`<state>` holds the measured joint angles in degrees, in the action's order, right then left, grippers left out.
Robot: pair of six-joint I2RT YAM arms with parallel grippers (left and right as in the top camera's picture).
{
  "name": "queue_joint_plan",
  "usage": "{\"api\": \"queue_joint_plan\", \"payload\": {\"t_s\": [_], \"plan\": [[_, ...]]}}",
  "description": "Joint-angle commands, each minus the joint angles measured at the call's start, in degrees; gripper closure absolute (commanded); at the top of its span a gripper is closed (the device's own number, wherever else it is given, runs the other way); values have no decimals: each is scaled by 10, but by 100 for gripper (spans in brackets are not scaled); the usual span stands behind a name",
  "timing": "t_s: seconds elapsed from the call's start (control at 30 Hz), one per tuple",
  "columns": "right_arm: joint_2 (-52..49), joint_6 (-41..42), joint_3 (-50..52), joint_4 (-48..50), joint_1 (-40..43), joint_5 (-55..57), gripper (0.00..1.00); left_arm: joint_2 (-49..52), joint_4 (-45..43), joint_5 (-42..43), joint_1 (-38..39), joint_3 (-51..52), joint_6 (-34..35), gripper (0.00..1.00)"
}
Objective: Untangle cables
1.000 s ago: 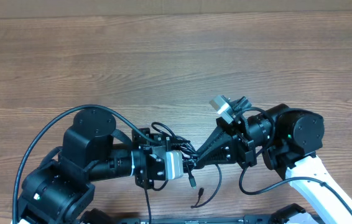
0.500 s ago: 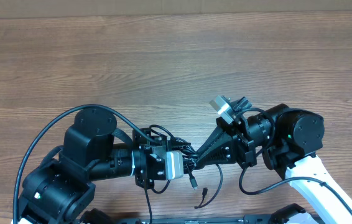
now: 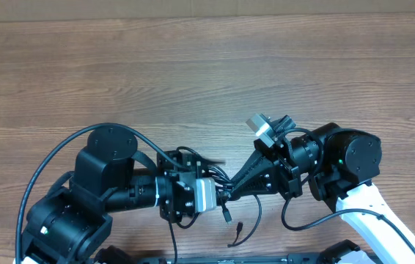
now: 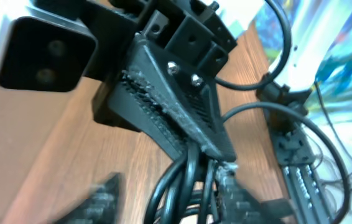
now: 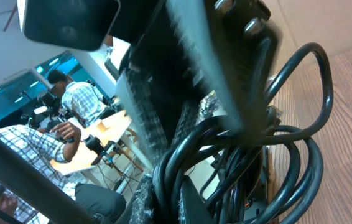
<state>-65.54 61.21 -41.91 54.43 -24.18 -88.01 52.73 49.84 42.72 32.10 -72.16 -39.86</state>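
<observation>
My left gripper grabs the cables across the bunch next, which leaves the cables' loose plug ends free for my right gripper to untangle.
The cables (image 3: 226, 212) are a bunch of thin black cords held between the two arms near the table's front edge. Loose plug ends (image 3: 235, 235) hang down from it. My right gripper (image 3: 229, 192) reaches in from the right and is shut on the cables (image 5: 226, 149), which are pinched between its fingers (image 5: 191, 205). My left gripper (image 3: 218, 183) faces it from the left. In the left wrist view its jaws stand apart, and the cables (image 4: 185, 180) run through the gap. One blurred finger (image 4: 98, 202) is well off the cords, with wood showing between.
The brown wooden table (image 3: 193, 66) stretches away behind both arms. The arms' own thicker black cables (image 3: 53, 158) loop at the left and below the right wrist (image 3: 295, 220). The right wrist camera (image 3: 260, 126) sticks up beside the bunch.
My left gripper's jaws have spread apart from the cords, one finger still blurred with motion. The right gripper has kept its hold and barely moved.
</observation>
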Motion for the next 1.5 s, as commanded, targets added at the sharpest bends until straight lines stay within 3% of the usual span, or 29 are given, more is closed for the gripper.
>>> {"api": "queue_joint_plan", "payload": {"t_s": [0.0, 0.33, 0.67, 0.77, 0.93, 1.27, 1.37, 1.47], "plan": [[2, -7, 0, 4, -6, -19, 96, -12, -5, -3, -9, -12, -4, 39], [2, -7, 0, 4, -6, -19, 96, -19, -7, 5, -49, -12, -2, 39], [2, -13, 0, 4, -6, -19, 96, -17, -8, 10, -63, -12, 0, 46], [2, -13, 0, 4, -6, -19, 96, -13, -8, 38, -63, -12, 0, 41], [2, -13, 0, 6, -6, -19, 96, 19, -4, 76, -62, -12, 0, 43], [2, -13, 0, 6, -6, -19, 96, 51, -3, 94, -62, -12, 0, 58], [2, -13, 0, 6, -6, -19, 96, 51, -2, 94, -62, -12, 0, 68], [2, -13, 0, 6, -6, -19, 96, 51, -1, 94, -62, -12, 0, 91]]}}
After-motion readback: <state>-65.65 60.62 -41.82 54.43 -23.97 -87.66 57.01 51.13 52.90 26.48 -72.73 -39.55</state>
